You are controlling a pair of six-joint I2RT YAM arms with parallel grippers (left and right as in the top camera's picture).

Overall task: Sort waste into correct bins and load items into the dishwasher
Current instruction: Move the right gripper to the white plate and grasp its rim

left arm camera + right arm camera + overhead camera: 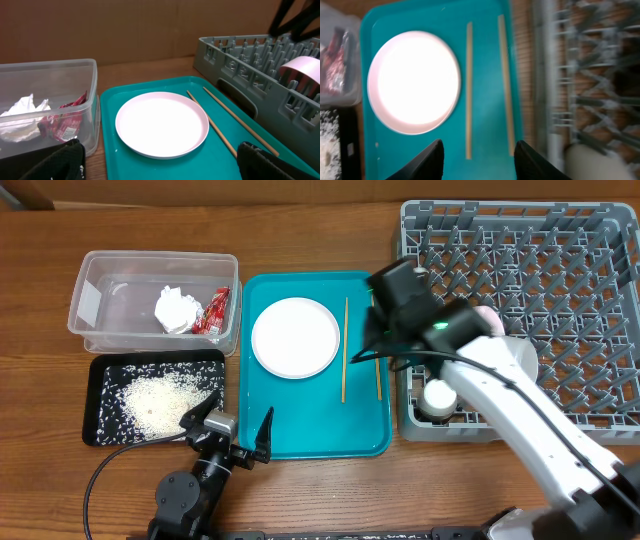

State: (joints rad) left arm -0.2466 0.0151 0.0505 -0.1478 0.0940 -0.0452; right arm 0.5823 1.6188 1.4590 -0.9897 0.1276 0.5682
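The plate point(295, 337) should go into the dish rack. I next need to grab its rim on the chopstick side with my right gripper, so the opposite edge stays free.
The round white-pink plate point(295, 337) lies on the teal tray point(300, 435), with two wooden chopsticks point(345, 350) to its right. My right gripper point(479, 150) is open and empty above the chopsticks point(468, 90), near the tray's right edge. My left gripper point(160, 167) is open and empty at the tray's front left, the plate point(161, 123) ahead of it. The clear tub point(95, 330) holds the white tissue point(175, 308) and red wrapper point(213, 310). The black tray point(100, 370) holds rice point(160, 402). The grey dish rack point(600, 240) holds a pink bowl point(305, 70), a grey bowl point(520, 355) and a white cup point(438, 395).
The teal tray lies between the bins on the left and the dish rack on the right. The right arm point(520, 410) stretches over the rack's front left corner. A brown wall runs behind the table in the left wrist view.
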